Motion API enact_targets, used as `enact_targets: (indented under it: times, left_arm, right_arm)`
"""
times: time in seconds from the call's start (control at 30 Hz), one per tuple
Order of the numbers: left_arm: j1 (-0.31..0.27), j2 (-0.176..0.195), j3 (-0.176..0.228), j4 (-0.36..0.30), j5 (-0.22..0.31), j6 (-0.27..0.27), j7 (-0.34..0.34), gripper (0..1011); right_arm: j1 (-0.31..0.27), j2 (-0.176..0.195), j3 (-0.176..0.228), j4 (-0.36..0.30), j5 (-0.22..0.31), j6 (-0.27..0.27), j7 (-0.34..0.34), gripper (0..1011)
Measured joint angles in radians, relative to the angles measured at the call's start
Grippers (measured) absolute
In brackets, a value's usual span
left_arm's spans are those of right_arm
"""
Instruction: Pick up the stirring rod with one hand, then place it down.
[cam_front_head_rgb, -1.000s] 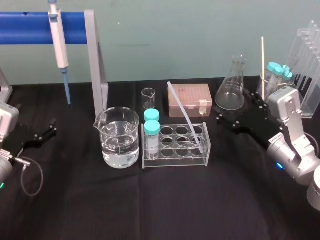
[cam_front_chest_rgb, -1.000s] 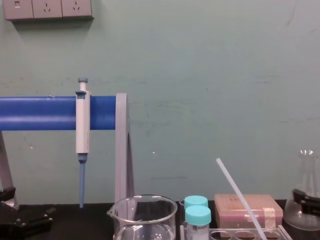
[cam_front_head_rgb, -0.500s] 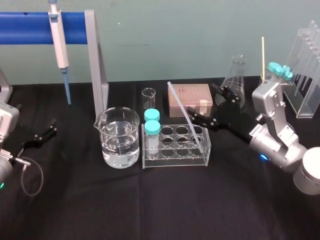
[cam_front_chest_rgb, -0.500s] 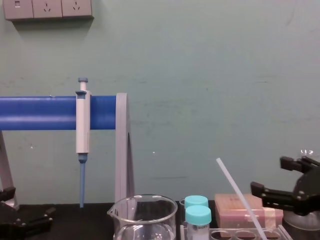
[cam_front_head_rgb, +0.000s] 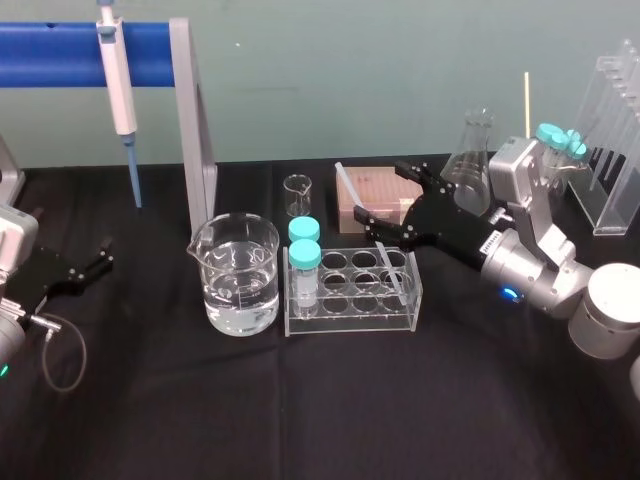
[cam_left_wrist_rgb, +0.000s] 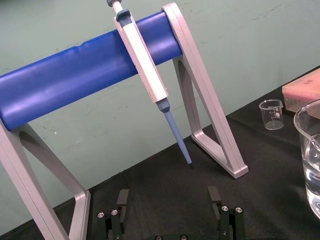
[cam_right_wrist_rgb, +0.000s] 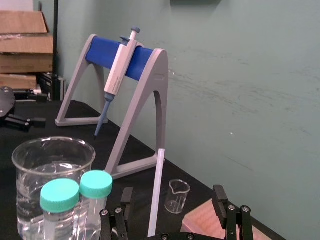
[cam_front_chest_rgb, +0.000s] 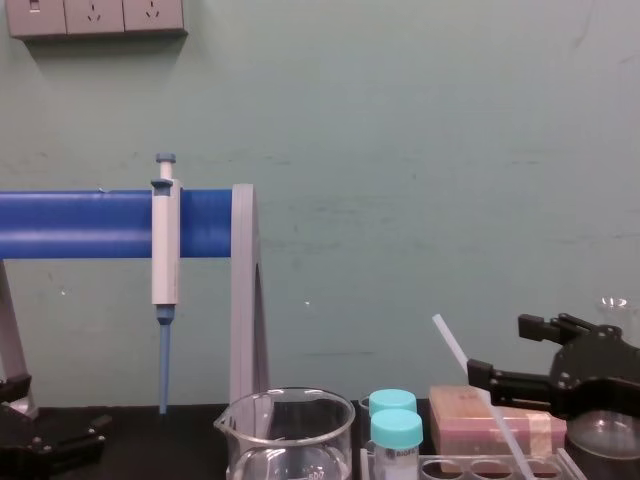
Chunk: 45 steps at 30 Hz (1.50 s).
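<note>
The right gripper should take hold of the stirring rod by its upper part (cam_front_chest_rgb: 462, 360), because the rod's lower end stands in the rack.
The stirring rod (cam_front_head_rgb: 347, 185) is a thin translucent white stick leaning in the clear tube rack (cam_front_head_rgb: 350, 312), its top tilted back and to the left. My right gripper (cam_front_head_rgb: 378, 190) reaches in from the right at the rod's upper part, open. In the right wrist view the stirring rod (cam_right_wrist_rgb: 157, 190) stands between the two black fingers (cam_right_wrist_rgb: 125, 200) without touching either. The chest view has the stirring rod (cam_front_chest_rgb: 450, 344) just left of the right gripper (cam_front_chest_rgb: 497, 348). My left gripper (cam_left_wrist_rgb: 168, 197) rests open and empty at the table's left edge.
A water-filled beaker (cam_front_head_rgb: 238, 275) and two teal-capped tubes (cam_front_head_rgb: 303, 262) stand left of the rod. Behind it are a small beaker (cam_front_head_rgb: 297, 195), a pink box (cam_front_head_rgb: 380, 195) and a flask (cam_front_head_rgb: 470, 160). A pipette (cam_front_head_rgb: 117, 70) hangs on the blue stand (cam_front_head_rgb: 190, 130).
My right arm has swung left from beside the flask, past the pink box, until its open fingers flank the rod's upper part. The rod and left arm have not moved.
</note>
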Motion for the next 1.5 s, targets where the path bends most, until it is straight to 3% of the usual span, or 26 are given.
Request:
enact_targets:
  times: [0.7, 1.13, 1.5]
  left_arm:
    - [0.0, 0.0, 0.0, 0.0, 0.0, 0.0, 0.0, 1000]
    - [0.0, 0.0, 0.0, 0.0, 0.0, 0.0, 0.0, 1000]
    - [0.0, 0.0, 0.0, 0.0, 0.0, 0.0, 0.0, 1000]
  right_arm:
    - [0.145, -0.101, 0.023, 0.237, 0.066, 0.068, 0.204, 1000]
    - [0.178, -0.129, 0.02, 0.296, 0.06, 0.074, 0.251, 1000]
    - [0.179, -0.129, 0.019, 0.297, 0.057, 0.073, 0.251, 1000]
